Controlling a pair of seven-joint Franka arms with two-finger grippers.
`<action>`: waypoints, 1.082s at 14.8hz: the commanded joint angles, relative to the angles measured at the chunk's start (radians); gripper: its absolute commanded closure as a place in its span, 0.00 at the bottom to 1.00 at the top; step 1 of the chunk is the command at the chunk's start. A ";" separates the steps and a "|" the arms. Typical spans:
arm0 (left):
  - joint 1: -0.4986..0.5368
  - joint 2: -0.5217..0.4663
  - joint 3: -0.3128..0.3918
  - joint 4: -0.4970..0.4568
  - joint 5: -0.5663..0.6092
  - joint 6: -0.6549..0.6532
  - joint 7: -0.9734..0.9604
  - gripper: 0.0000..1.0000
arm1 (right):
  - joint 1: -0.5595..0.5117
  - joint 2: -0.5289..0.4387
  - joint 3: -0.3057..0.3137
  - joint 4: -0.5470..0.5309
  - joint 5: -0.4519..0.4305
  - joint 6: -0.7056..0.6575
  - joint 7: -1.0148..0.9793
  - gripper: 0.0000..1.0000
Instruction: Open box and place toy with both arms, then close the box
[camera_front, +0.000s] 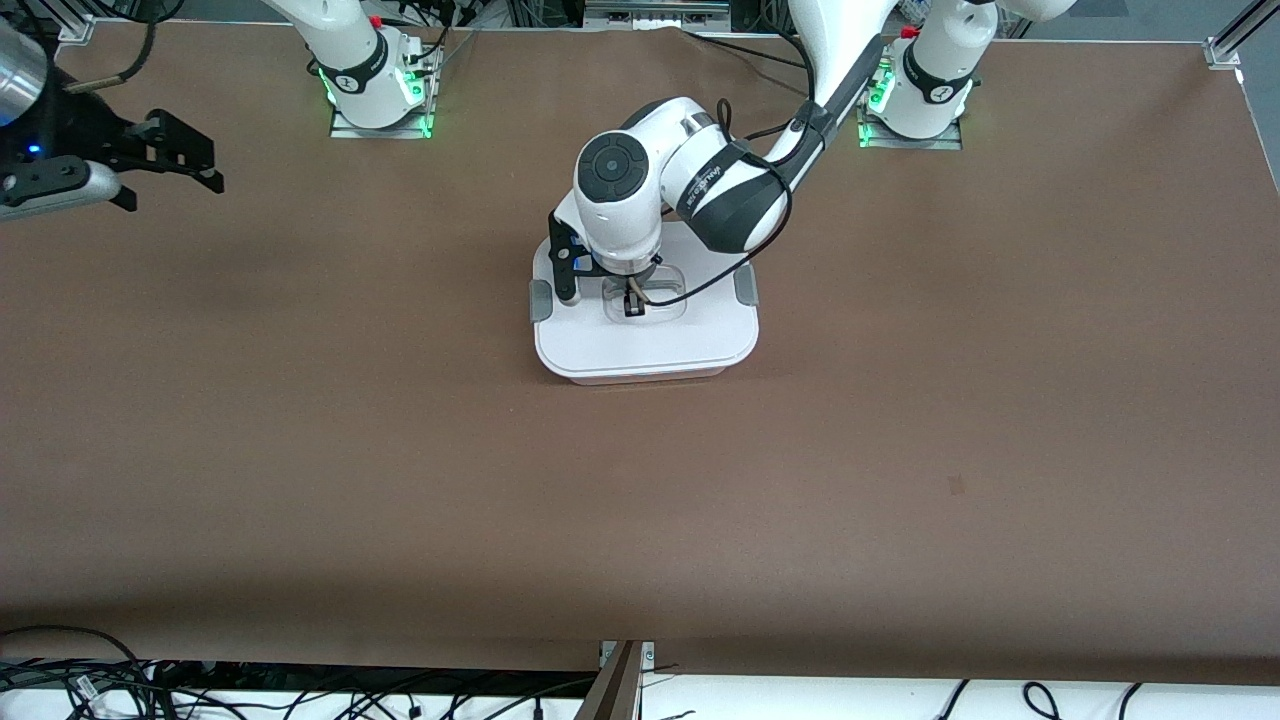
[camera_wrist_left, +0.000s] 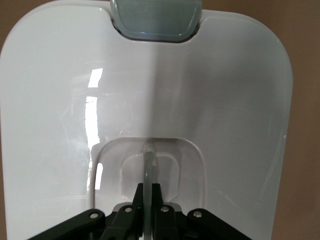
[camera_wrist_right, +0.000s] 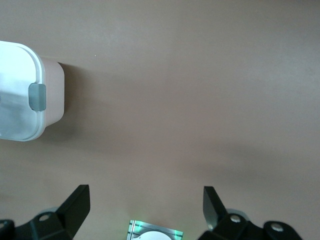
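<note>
The white lid sits square on the box in the front view and would settle, so I should open my left gripper.
The box (camera_front: 640, 345) stands mid-table with its white lid on; grey clips (camera_front: 540, 300) (camera_front: 746, 287) sit at both sides. My left gripper (camera_front: 634, 303) is down in the lid's recessed centre, shut on the clear handle. In the left wrist view the black fingers (camera_wrist_left: 156, 192) pinch the handle (camera_wrist_left: 148, 162) on the lid (camera_wrist_left: 225, 100). My right gripper (camera_front: 170, 165) is open and empty, up in the air over the right arm's end of the table. Its wrist view shows the gripper (camera_wrist_right: 145, 192) open, with the box's pale pink base (camera_wrist_right: 52, 90) off to one side. The toy is out of view.
The arm bases (camera_front: 375, 95) (camera_front: 915, 100) stand along the table's edge farthest from the front camera. Cables (camera_front: 80, 690) lie below the table's near edge. The brown tabletop (camera_front: 900, 450) carries nothing but the box.
</note>
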 joint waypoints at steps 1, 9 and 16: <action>-0.018 0.018 0.021 0.020 -0.014 0.005 -0.023 1.00 | -0.017 -0.024 0.015 -0.043 -0.014 0.040 0.014 0.00; -0.025 0.026 0.026 0.021 -0.014 0.005 -0.026 1.00 | 0.008 0.010 0.021 -0.057 -0.056 0.089 0.090 0.00; -0.025 0.030 0.027 0.037 -0.014 0.022 -0.064 0.61 | 0.020 0.056 0.021 0.021 -0.051 0.078 0.087 0.00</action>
